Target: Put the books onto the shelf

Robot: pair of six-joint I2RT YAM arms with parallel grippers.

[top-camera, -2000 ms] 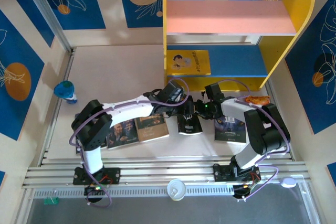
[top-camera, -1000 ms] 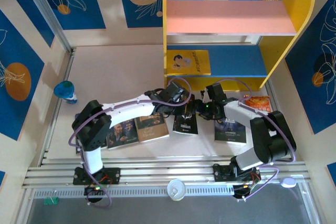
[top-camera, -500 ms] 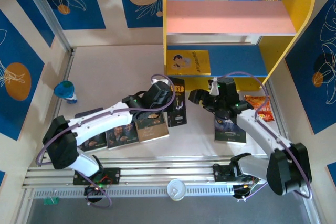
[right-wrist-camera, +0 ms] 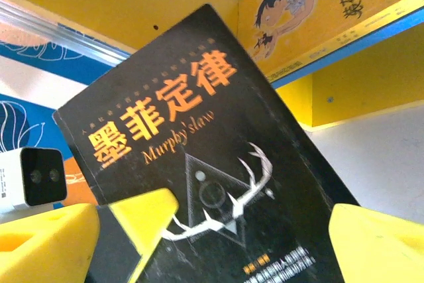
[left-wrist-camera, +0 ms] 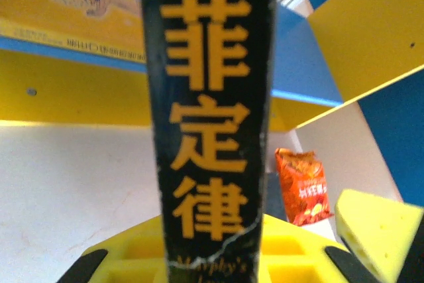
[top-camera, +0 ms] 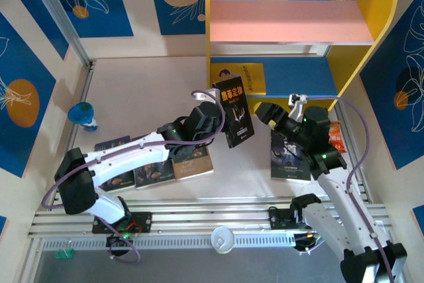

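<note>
I should move my right gripper about 2 cm down and about 2 cm outward first and then close it, because there is a gap between my fingers and the black antler book [top-camera: 235, 111].
My left gripper [top-camera: 224, 122] is shut on the black antler book [top-camera: 235, 111] and holds it upright in the air in front of the shelf [top-camera: 291, 28]. In the left wrist view the book's spine [left-wrist-camera: 209, 117] stands between my yellow fingers [left-wrist-camera: 132, 253]. My right gripper [top-camera: 266, 112] hangs open just right of the book, facing its cover [right-wrist-camera: 218, 164], its fingers [right-wrist-camera: 46, 243] apart from it. The wolf book [top-camera: 289, 158] lies flat under the right arm. A brown book [top-camera: 192, 161] and a bearded-man book [top-camera: 156, 169] lie under the left arm.
A yellow cartoon book [top-camera: 246, 74] lies on the shelf's blue lower board [top-camera: 298, 77], partly behind the held book. An orange snack packet [top-camera: 335, 136] sits by the shelf's right foot. A blue-green toy [top-camera: 83, 114] stands far left. A white cup [top-camera: 222, 238] rests on the front rail.
The left gripper has lifted the black book off the table and carried it up toward the shelf. The right gripper has let go of it and drawn back to the right.
</note>
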